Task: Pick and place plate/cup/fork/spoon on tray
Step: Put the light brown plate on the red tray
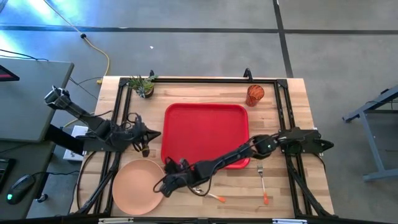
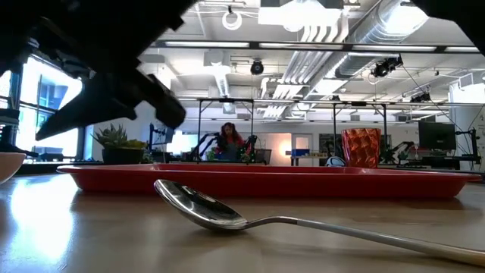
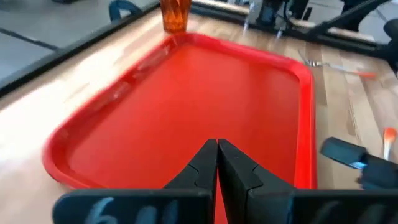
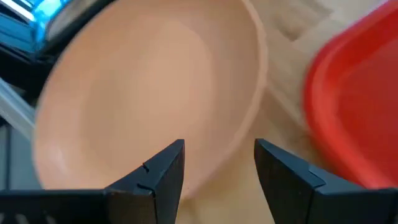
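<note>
The right gripper grabs the plate by its thin raised rim (image 1: 159, 185) next, to bring the plate onto the red tray (image 1: 205, 134).
The peach-pink plate (image 1: 134, 186) lies flat on the table at the near left, beside the red tray (image 1: 205, 134). My right gripper (image 1: 163, 182) is open just over the plate's right rim (image 4: 245, 124), which runs between its fingers, and I see no touch. My left gripper (image 1: 151, 133) is shut and empty at the tray's left edge, over the tray in its wrist view (image 3: 217, 152). The orange-red cup (image 1: 255, 94) stands upright past the tray's far right corner. The spoon (image 1: 211, 196) and the fork (image 1: 262, 177) lie on the table near the front edge.
A small green potted plant (image 1: 143, 85) stands at the far left corner. My right arm (image 1: 236, 152) stretches across the tray's near right corner. In the low view the spoon (image 2: 201, 206) lies in front of the tray (image 2: 265, 178).
</note>
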You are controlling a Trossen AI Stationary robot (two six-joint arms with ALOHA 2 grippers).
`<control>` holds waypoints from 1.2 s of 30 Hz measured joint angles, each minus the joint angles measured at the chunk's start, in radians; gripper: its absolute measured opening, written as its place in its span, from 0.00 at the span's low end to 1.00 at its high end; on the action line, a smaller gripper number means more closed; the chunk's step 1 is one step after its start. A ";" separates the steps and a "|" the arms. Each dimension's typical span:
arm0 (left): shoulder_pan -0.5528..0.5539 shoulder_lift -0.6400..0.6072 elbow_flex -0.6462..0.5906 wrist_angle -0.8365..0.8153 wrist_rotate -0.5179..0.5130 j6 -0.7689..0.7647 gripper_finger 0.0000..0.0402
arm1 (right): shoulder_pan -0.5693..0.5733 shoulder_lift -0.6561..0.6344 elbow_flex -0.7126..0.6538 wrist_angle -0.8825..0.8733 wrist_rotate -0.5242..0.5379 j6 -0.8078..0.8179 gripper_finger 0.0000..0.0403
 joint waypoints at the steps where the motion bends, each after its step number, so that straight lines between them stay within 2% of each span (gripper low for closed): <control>1: -0.009 0.008 -0.008 -0.001 0.000 -0.020 0.01 | 0.004 0.020 0.035 -0.011 0.001 0.016 0.46; 4: -0.034 0.039 -0.011 -0.007 -0.001 -0.071 0.01 | 0.007 0.064 0.094 -0.053 0.004 0.070 0.46; 10: -0.092 0.088 -0.011 0.004 -0.037 -0.076 0.01 | 0.000 0.071 0.035 -0.047 0.006 0.181 0.46; 19: -0.140 0.117 -0.011 0.035 -0.115 -0.076 0.01 | -0.009 0.075 -0.006 0.061 -0.065 0.102 0.44; 24: -0.139 0.117 -0.011 0.043 -0.124 -0.076 0.01 | -0.017 0.075 -0.007 0.062 -0.076 0.064 0.30; 30: -0.139 0.117 -0.011 0.043 -0.105 -0.076 0.01 | -0.026 0.074 -0.004 0.060 -0.122 0.048 0.03; 34: -0.141 0.117 -0.011 0.045 -0.056 -0.076 0.01 | -0.024 0.069 0.037 0.016 -0.155 -0.059 0.05; 36: -0.148 0.117 -0.011 0.052 -0.063 -0.076 0.01 | -0.022 0.069 0.079 -0.038 -0.150 -0.098 0.04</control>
